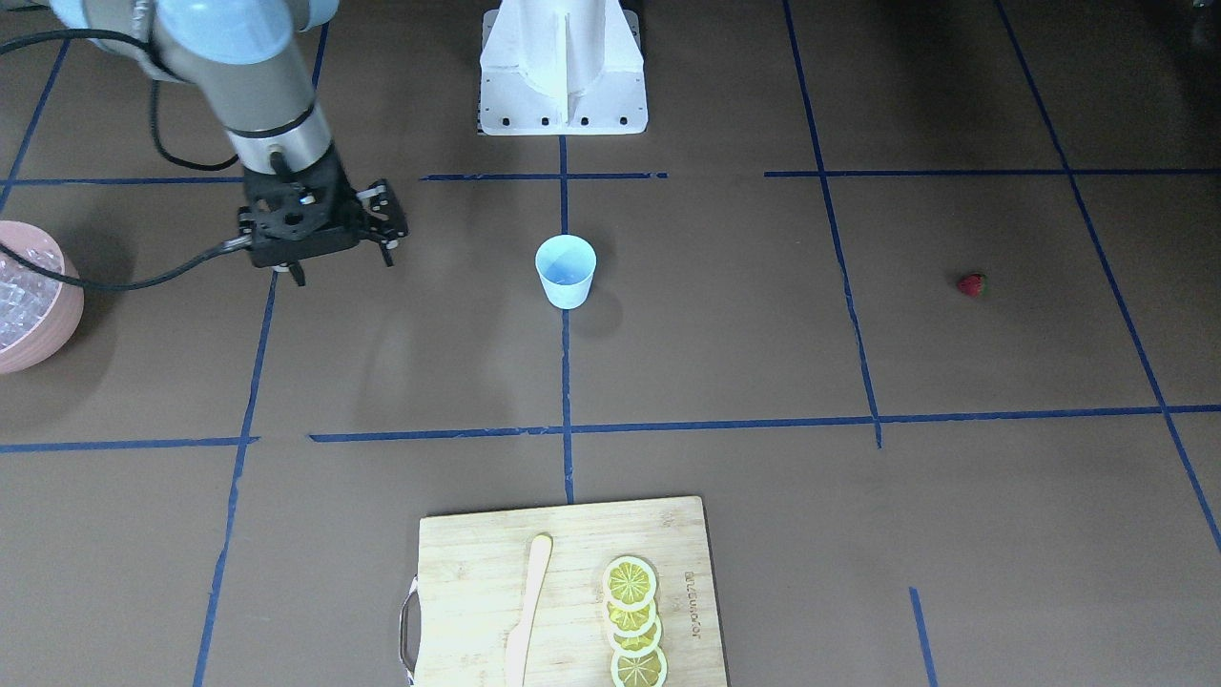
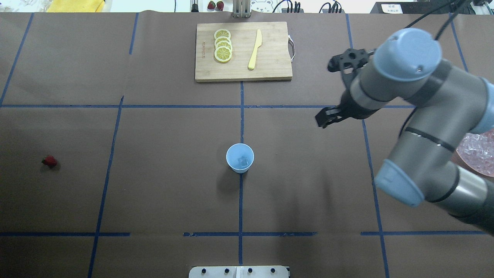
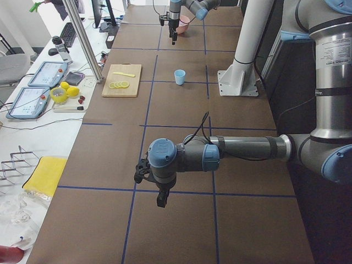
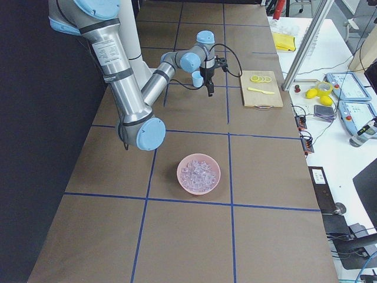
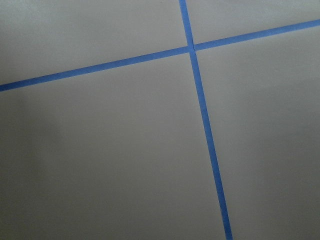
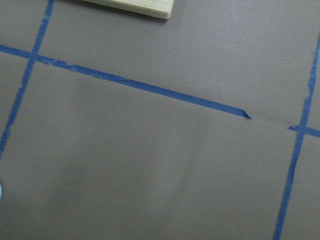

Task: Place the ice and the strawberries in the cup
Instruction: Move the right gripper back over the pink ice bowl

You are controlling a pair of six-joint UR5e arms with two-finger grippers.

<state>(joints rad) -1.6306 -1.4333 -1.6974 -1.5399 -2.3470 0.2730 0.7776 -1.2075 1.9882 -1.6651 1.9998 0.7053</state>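
My right gripper grabs an ice cube from the pink bowl [image 1: 59, 320] by the cube's sides next, to fill the cup [image 1: 566, 270] with ice.
The light blue cup [image 2: 240, 157] stands upright at the table's centre, also in the front view [image 1: 566, 272]; a clear ice cube seems to lie inside it. The ice [image 4: 198, 172] is heaped in a pink bowl [image 1: 59, 320] at the robot's right end. The red strawberry [image 2: 49, 161] lies alone far to the robot's left, also in the front view [image 1: 971, 284]. My right gripper [image 1: 343, 267] hovers between bowl and cup, open and empty. My left gripper [image 3: 160, 202] shows only in the exterior left view, low over bare table; I cannot tell if it is open or shut.
A wooden cutting board [image 2: 270, 69] lies at the table's far edge, with lemon slices [image 2: 223, 45] and a yellow knife [image 2: 254, 50] on it. The robot's white base [image 1: 563, 67] stands behind the cup. Blue tape lines cross the brown table.
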